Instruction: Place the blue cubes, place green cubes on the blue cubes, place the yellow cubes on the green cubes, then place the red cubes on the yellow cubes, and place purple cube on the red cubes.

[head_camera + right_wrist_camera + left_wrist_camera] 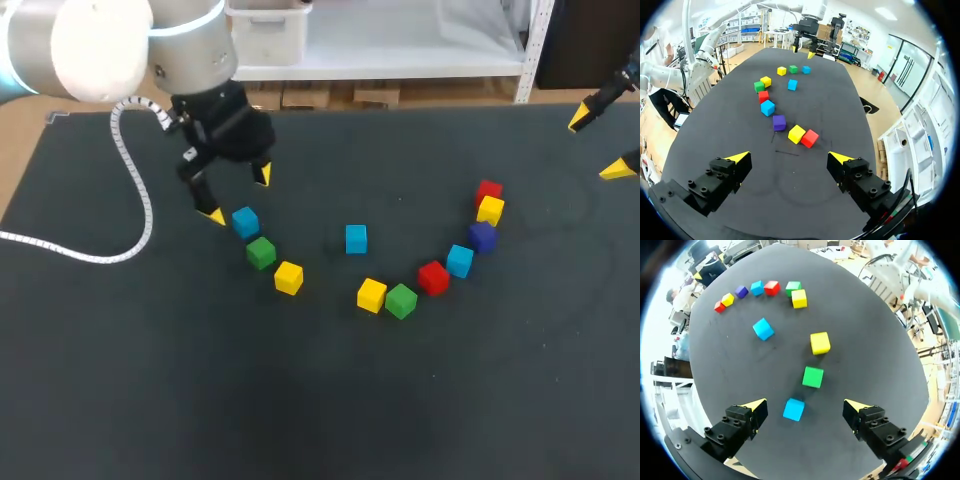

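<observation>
The robot's left gripper needs to grab the blue cube by its opposite sides next, between its fingers. That cube then goes in a row beside the lone blue cube (763, 329).
My left gripper (237, 195) hangs open just behind a blue cube (245, 222); in the left wrist view that blue cube (793, 409) lies between the open fingers, untouched. A green cube (261, 252) and a yellow cube (288, 277) continue the line. A second blue cube (356, 238) sits alone mid-table. To the right curve a yellow cube (371, 295), green cube (401, 300), red cube (433, 277), blue cube (459, 260), purple cube (482, 237), yellow cube (490, 210) and red cube (488, 190). My right gripper (598, 144) is open and empty at the far right, with the red cube (809, 138) ahead of it.
All cubes lie singly on the dark mat (320, 400). A white coiled cable (135, 190) hangs from the left arm over the mat's left side. The mat's back edge runs just behind both grippers.
</observation>
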`<state>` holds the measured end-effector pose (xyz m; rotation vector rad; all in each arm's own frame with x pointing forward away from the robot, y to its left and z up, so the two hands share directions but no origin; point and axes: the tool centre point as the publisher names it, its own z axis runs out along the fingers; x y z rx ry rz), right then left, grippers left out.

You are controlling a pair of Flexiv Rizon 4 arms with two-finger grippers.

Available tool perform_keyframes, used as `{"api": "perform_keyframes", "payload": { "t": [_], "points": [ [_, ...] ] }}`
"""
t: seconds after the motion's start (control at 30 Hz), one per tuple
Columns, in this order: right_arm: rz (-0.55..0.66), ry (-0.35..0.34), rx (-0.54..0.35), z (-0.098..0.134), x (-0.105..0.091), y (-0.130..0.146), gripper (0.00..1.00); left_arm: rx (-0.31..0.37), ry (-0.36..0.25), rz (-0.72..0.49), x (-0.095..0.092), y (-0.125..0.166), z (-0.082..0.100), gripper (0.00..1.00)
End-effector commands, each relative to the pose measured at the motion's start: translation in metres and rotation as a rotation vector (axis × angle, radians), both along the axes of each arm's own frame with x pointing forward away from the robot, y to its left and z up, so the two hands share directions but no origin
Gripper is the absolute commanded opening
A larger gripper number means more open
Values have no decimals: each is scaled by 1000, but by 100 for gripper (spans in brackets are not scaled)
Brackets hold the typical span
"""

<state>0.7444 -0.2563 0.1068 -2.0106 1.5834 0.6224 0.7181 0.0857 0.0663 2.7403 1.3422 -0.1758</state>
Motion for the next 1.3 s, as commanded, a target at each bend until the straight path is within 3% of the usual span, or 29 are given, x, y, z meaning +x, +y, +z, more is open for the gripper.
{"api": "perform_keyframes", "payload": {
  "t": [0.03, 0.33, 0.73, 0.93, 1.0, 1.2, 1.3],
  "points": [
    [-2, -3, 0, 0, -1, 0, 100, 10, 29, -18, 21, 1, -17, 100],
    [-2, -3, 0, 0, -1, 0, 100, -16, 35, -49, 38, 4, -44, 100],
    [-2, -3, 0, 0, -1, 0, 100, -50, 22, -118, 40, 14, -56, 100],
    [-2, -3, 0, 0, -1, 0, 100, -32, 11, -174, 38, 15, -60, 100],
    [-2, -3, 0, 0, -1, 0, 100, -32, 10, -181, 39, 15, -61, 92],
    [-2, -3, 0, 0, -1, 0, 100, -32, 9, -206, 40, 13, -65, 87],
    [-2, -3, 0, 0, -1, 0, 100, -36, 10, -217, 41, 12, -67, 77]
  ]
}}
